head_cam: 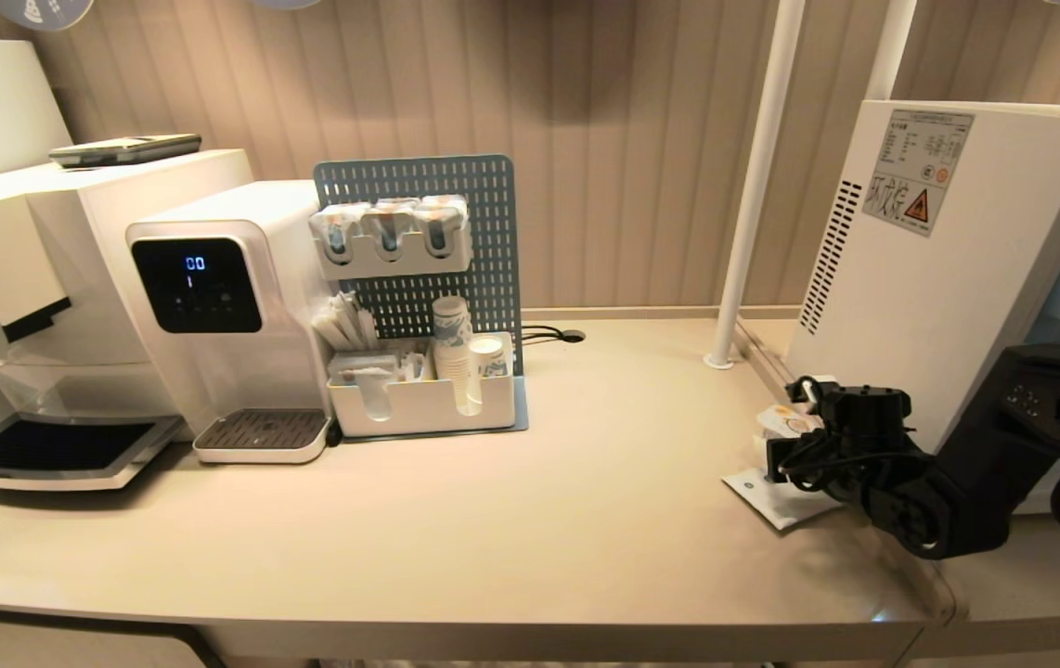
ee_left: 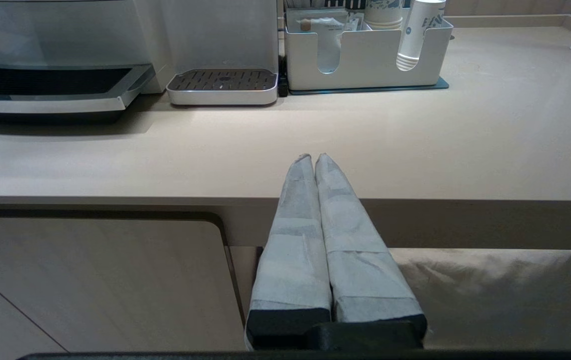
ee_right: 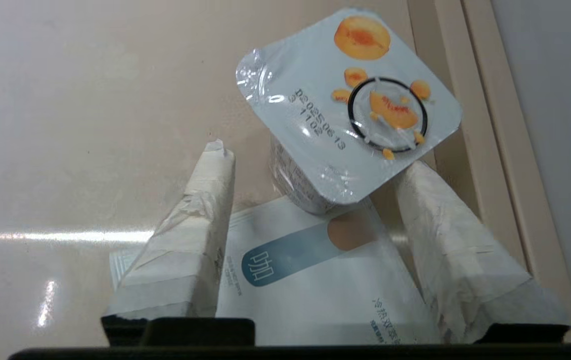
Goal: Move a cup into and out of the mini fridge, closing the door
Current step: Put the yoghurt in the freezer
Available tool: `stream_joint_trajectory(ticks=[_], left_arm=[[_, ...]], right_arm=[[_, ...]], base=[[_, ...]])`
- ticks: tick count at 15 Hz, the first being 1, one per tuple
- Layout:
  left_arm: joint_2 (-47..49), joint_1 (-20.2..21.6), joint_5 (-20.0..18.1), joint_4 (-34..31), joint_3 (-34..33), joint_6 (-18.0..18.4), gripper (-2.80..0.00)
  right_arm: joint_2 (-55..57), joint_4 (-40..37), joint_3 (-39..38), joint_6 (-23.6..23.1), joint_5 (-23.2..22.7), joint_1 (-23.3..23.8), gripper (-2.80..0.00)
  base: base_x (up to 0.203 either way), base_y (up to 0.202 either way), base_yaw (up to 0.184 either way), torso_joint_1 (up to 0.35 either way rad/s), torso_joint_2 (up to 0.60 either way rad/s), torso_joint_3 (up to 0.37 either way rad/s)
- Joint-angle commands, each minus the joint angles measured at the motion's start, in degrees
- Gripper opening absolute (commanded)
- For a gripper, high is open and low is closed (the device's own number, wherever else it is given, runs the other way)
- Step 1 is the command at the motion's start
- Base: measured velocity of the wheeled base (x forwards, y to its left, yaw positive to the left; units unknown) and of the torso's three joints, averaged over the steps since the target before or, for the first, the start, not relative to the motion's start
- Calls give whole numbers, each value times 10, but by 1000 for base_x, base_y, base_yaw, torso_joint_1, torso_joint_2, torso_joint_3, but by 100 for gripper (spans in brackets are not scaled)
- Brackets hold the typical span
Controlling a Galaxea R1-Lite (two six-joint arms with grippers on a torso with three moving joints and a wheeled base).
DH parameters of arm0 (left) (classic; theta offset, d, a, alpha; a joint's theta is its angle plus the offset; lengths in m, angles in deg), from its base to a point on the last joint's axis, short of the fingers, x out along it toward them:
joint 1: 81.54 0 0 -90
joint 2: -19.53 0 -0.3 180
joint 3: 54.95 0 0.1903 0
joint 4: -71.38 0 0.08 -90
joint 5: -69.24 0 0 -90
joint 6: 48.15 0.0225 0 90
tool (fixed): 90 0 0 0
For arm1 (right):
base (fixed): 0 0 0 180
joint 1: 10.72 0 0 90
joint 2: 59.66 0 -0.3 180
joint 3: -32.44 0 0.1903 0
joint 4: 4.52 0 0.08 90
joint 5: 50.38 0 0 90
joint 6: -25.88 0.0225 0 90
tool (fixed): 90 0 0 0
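Observation:
My right gripper should wait to close. Its fingers stop short of the foil lid's middle [head_cam: 789, 421] [ee_right: 349, 108] and would miss if they closed now, so it should first move about 4 cm toward the yoghurt cup and about 1 cm down.
The cup [ee_right: 350, 100], a small white tub with a peach picture on its foil lid, stands on the counter beside the mini fridge [head_cam: 938, 278]; it also shows in the head view [head_cam: 795, 424]. My right gripper [ee_right: 314, 157] is open but not yet far enough forward to grip it, one finger [ee_right: 190, 235] clear of the tub and the other just under a lid corner. In the head view the right gripper [head_cam: 785, 419] hangs low by the fridge's side wall. The door is cut off at the right edge, so I cannot tell how it stands. My left gripper [ee_left: 314, 157] is shut and empty, parked in front of the counter, short of its front edge.
A flat white packet [ee_right: 315, 285] with a blue label lies under the right gripper, touching the cup's base. A white post [head_cam: 753, 186] stands left of the fridge. A caddy with paper cups [head_cam: 428, 390], a water dispenser [head_cam: 224, 306] and a coffee machine [head_cam: 19, 278] line the back left.

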Motion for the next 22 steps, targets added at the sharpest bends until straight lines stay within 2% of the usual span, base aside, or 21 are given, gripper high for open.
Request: stream_joint_trajectory(ticks=[1,14,21,22], left_arm=[[1,0,0,0,0,-1,-280],[1,0,0,0,0,-2,-280],[1,0,0,1,0,-2,-280],[1,0,0,1,0,-2,-280]], right_arm=[[2,-10,22,-1,0,8,0],[49,-94,145,-17,-6,21,0],[62,-101,152,-17,-13,21,0],[62,-102,153,-17,-13,21,-280]], base=[[0,0,0,0,0,0],[0,0,0,0,0,0],[0,0,0,0,0,0],[0,0,0,0,0,0]])
